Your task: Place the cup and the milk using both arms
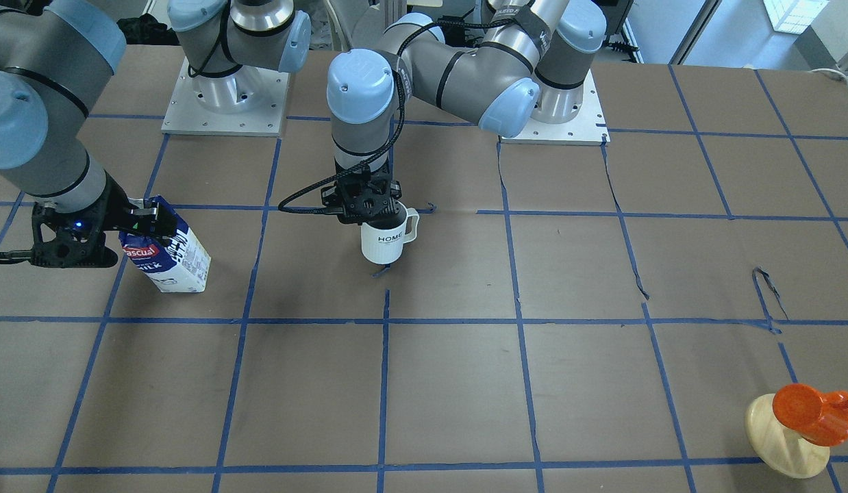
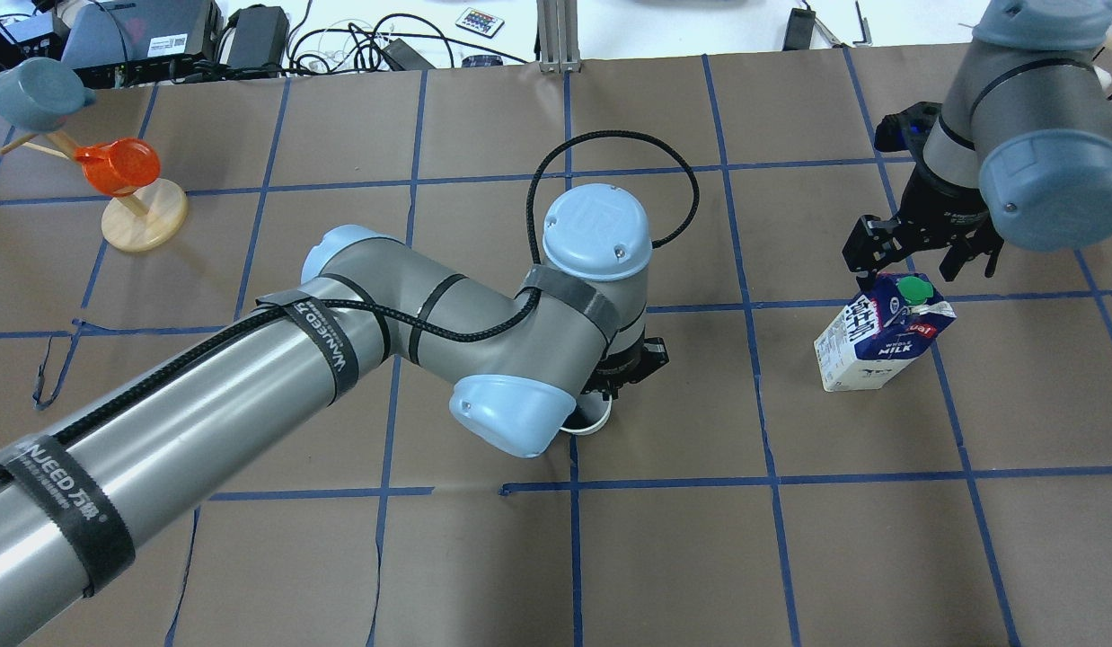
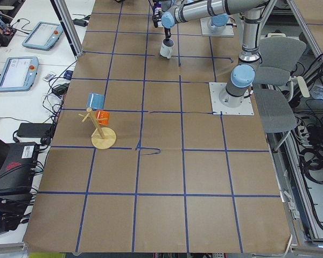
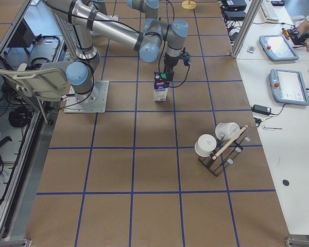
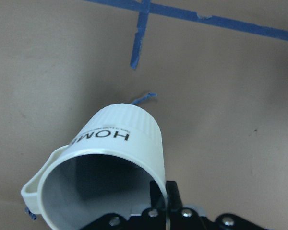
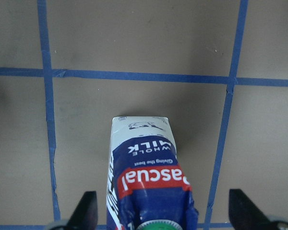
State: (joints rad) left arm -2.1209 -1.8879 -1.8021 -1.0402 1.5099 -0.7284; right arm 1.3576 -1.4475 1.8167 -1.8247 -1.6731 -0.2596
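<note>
My right gripper is going to grab the milk carton next by its gable top to place the milk.
The white cup with "HOME" lettering is upright at the table's middle. My left gripper comes down on it from above and is shut on its rim, one finger inside and one outside, as the left wrist view shows on the cup. In the overhead view only a sliver of the cup shows under the arm. The blue and white milk carton stands on the table. My right gripper is open around the carton's top, with its fingers wide apart on either side and not touching.
A wooden stand with an orange cup and a blue cup is at the table's far corner on my left. A rack with white mugs stands further to the right. The arm base plates lie behind.
</note>
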